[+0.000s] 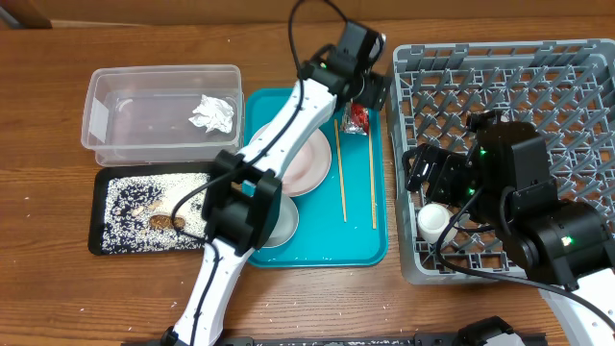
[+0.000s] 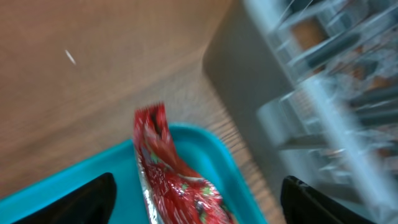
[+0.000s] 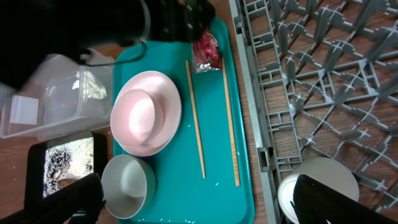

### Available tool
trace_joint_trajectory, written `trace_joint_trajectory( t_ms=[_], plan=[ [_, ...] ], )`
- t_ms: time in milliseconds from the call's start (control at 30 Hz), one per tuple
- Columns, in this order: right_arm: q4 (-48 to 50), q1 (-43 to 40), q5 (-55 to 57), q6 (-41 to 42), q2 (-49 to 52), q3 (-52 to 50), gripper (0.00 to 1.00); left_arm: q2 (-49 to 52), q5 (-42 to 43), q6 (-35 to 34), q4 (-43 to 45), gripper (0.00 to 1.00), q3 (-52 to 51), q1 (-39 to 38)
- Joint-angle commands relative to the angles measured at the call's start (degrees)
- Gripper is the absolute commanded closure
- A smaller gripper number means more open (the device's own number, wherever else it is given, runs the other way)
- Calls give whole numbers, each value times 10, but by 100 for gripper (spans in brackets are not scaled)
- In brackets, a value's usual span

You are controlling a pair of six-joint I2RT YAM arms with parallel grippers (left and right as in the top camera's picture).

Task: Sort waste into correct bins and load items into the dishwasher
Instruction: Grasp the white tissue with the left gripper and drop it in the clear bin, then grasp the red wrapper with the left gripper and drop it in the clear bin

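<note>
My left gripper needs to go lower before it closes on the wrapper [image 1: 357, 118], because the fingers are still above the wrapper.
The red-and-white wrapper [image 1: 357, 118] lies at the far right corner of the teal tray [image 1: 360, 240]. My left gripper [image 1: 364, 100] is open with a jaw on each side of the wrapper [image 2: 174, 180], not closed on it. My right gripper [image 1: 428, 173] is open and empty above the left edge of the grey rack [image 1: 500, 77], over a small white cup [image 1: 432, 223] in the rack. The tray also holds a pink bowl [image 3: 140, 115] on a larger pale plate, a pale bowl [image 3: 127, 185] and two chopsticks [image 3: 196, 118]. A crumpled tissue [image 1: 213, 113] lies in the clear tub [image 1: 106, 106].
The black tray [image 1: 99, 231] left of the teal tray holds grainy food scraps [image 1: 144, 207]. A few rice grains lie on the teal tray's near end. My left arm stretches across the teal tray over the plate. Bare wood table surrounds everything.
</note>
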Motion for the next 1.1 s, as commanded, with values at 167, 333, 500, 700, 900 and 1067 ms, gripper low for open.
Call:
trace_joint_trajectory(
  t_ms=[167, 333, 500, 700, 900, 1067],
  plan=[
    [2, -2, 6, 4, -2, 11, 0, 44, 9, -39, 3, 36, -2, 9],
    [2, -2, 6, 4, -2, 11, 0, 43, 22, -39, -7, 86, -1, 9],
    [1, -2, 6, 2, -2, 11, 0, 27, 63, -52, -73, 96, 19, 21],
    [1, -2, 11, 2, -2, 11, 0, -56, 63, -84, -134, 96, 49, 71],
    [1, -2, 12, 2, -2, 11, 0, -172, 57, -85, -211, 96, 49, 142],
    [-7, -2, 15, 2, -2, 11, 0, -226, -40, -132, -360, 96, 49, 209]
  ],
)
